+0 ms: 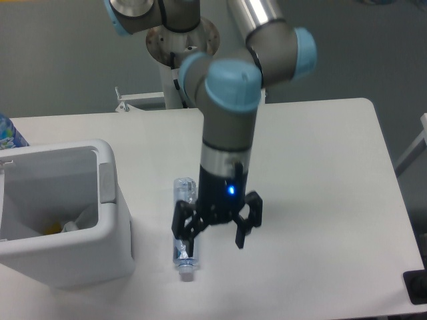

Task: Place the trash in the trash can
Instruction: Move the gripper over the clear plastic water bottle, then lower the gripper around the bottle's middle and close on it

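The gripper will place the trash in the white trash can, so next it will grab the flattened clear bottle [185, 257] by its body [185, 195].
The flattened clear bottle [185, 257] with a bluish tint lies lengthwise on the white table just right of the trash can, cap toward the front edge. My gripper [213, 233] points down with its jaws wide open and empty. Its left finger [181, 228] overlaps the bottle's middle and its right finger stands clear to the right. The white trash can [67, 260] stands at the front left, with a grey tab [106, 181] on its right side. A crumpled whitish wrapper [80, 221] lies inside it beside something yellow.
A blue-labelled bottle [9, 133] shows at the left edge behind the bin. The arm's base [181, 41] and a white bracket [137, 99] stand at the table's back. A dark object [416, 287] sits off the front right corner.
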You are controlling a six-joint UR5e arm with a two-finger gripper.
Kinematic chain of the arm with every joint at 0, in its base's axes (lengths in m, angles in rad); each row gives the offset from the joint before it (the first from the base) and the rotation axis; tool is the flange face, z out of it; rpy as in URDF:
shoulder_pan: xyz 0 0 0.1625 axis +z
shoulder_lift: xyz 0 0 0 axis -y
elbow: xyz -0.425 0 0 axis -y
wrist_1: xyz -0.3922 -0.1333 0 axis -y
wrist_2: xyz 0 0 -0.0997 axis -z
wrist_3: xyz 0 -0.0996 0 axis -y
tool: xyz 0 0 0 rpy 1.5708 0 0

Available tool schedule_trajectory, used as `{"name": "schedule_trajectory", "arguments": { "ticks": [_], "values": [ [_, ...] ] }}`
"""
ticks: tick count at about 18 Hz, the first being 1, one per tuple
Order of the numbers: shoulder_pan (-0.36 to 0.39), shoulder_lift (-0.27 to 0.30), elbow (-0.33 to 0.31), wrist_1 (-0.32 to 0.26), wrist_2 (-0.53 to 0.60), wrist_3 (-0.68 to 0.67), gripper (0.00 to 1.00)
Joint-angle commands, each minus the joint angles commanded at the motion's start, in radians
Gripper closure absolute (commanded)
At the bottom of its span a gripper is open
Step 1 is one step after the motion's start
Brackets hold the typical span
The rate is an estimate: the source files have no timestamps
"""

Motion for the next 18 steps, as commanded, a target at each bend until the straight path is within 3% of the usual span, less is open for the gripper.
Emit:
{"name": "schedule_trajectory", "arguments": {
  "ticks": [6,9,18],
  "values": [
    [-0.034,-0.094,-0.003,0.0,0.009,0.04,0.0],
    [-0.078,-0.132,0.006,0.002,0.098,0.034,0.0],
    [-0.129,-0.171,-0.006,0.0,0.141,0.019,0.0]
  ]
}}
